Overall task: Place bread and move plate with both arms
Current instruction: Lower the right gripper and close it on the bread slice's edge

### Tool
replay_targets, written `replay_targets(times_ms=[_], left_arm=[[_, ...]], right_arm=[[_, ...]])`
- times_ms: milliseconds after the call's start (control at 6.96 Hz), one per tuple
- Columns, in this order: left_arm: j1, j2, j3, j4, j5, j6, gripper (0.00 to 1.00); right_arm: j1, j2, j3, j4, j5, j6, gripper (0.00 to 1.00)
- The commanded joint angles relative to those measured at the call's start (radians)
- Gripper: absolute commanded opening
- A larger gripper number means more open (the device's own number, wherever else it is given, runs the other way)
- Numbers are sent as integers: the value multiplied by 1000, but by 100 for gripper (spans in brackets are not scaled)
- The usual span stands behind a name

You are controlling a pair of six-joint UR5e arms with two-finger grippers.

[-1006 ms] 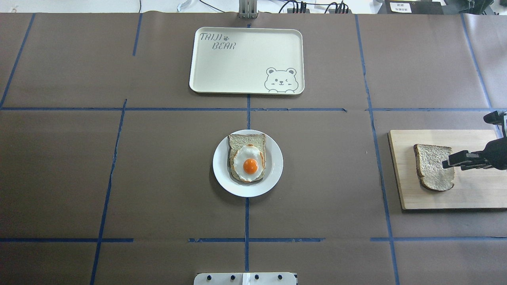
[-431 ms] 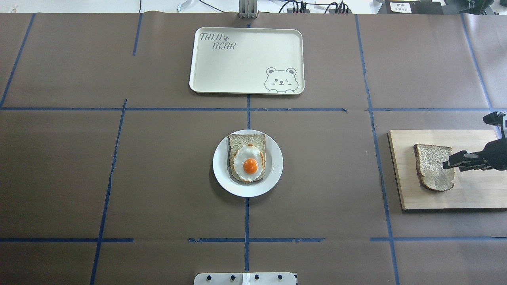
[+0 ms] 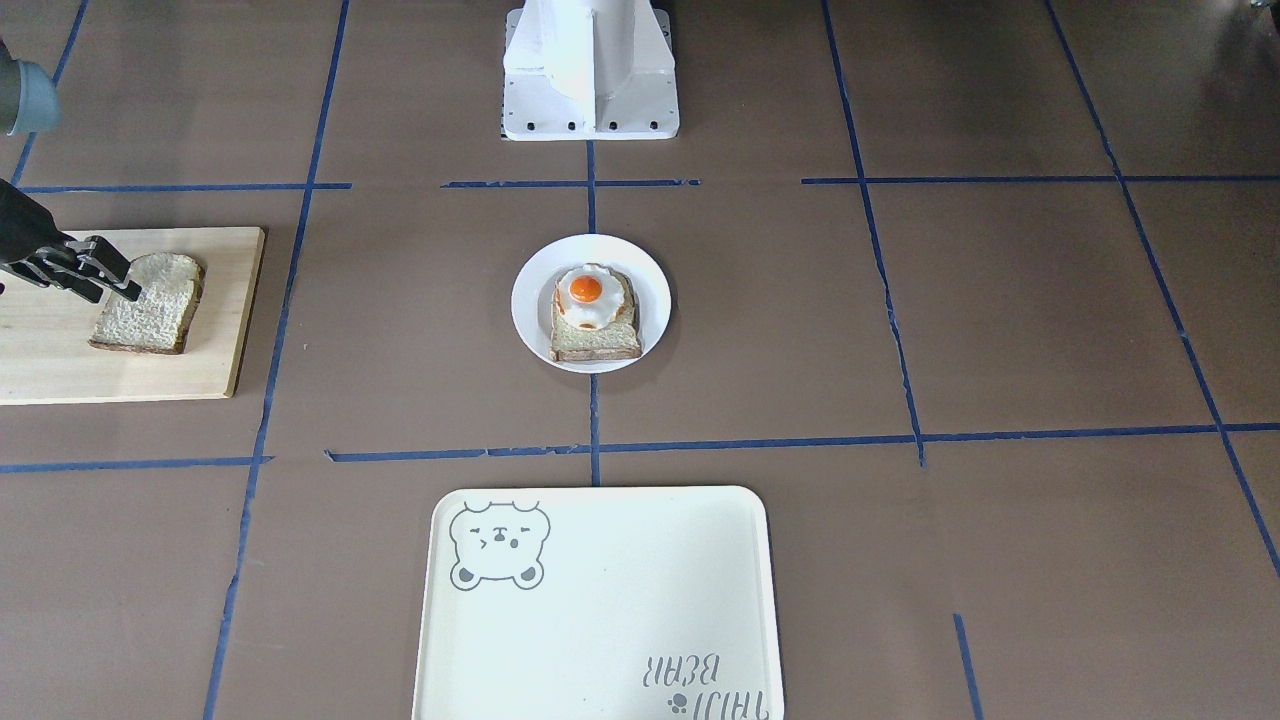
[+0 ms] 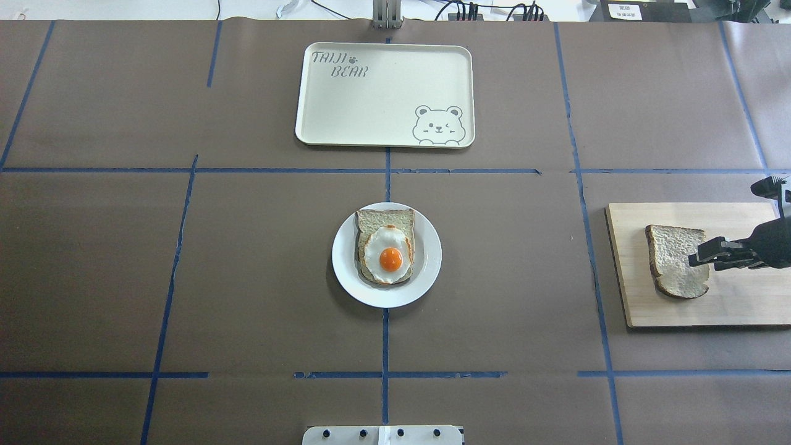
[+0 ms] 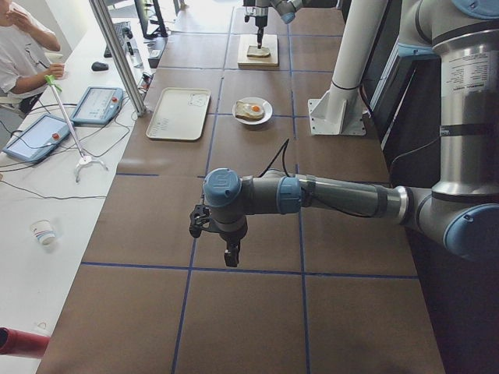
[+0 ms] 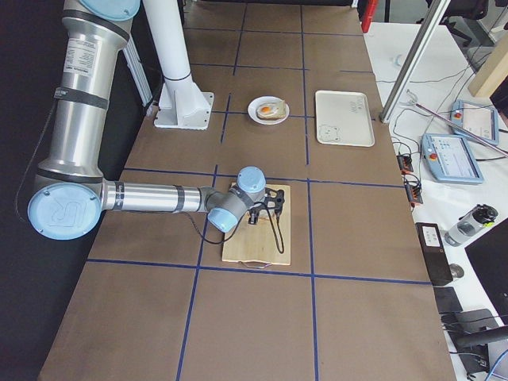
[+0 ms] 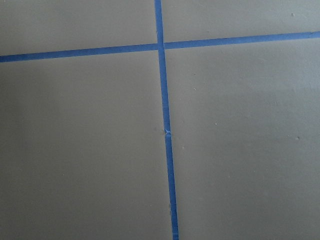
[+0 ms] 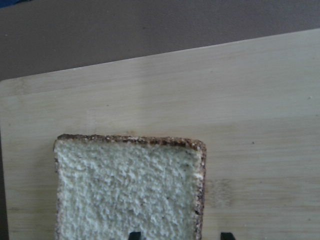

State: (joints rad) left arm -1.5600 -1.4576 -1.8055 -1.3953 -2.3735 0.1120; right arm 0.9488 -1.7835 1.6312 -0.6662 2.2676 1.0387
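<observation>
My right gripper grips the bread slice by its crust edge next, to top the egg sandwich on the plate.
The bread lies flat on a wooden board at the table's right; it also shows in the front view and the right wrist view. My right gripper is open and hovers low over the slice's edge nearest the arm, holding nothing. Its two fingertips stand apart at the bottom of the wrist view, astride the slice's side crust. The white plate sits mid-table and carries a toast slice with a fried egg. My left gripper shows only in the left side view, over bare table; I cannot tell its state.
A cream tray with a bear drawing lies beyond the plate, at the table's far middle. The white base block stands at the robot's edge. Blue tape lines cross the brown table cover.
My right gripper has crept slightly toward the robot's side and lower over the bread's edge. The bread, plate and tray have not moved.
</observation>
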Motion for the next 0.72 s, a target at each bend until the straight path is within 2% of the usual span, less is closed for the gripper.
replay_targets(times_ms=[0,144,431,575], left_arm=[[0,0,0,1,-1,0,100],[0,0,0,-1,-1,0,100],[0,-1,0,-1,-1,0,100],[0,-1,-2,-1,-1,0,100]], right_arm=[[-1,-2,-4,-4,0,1,54],[-1,-1,-8,-7,0,1,50],[-1,-1,-8,-10,-2,1,51],[-1,-1,-8,-16,0,1,42]])
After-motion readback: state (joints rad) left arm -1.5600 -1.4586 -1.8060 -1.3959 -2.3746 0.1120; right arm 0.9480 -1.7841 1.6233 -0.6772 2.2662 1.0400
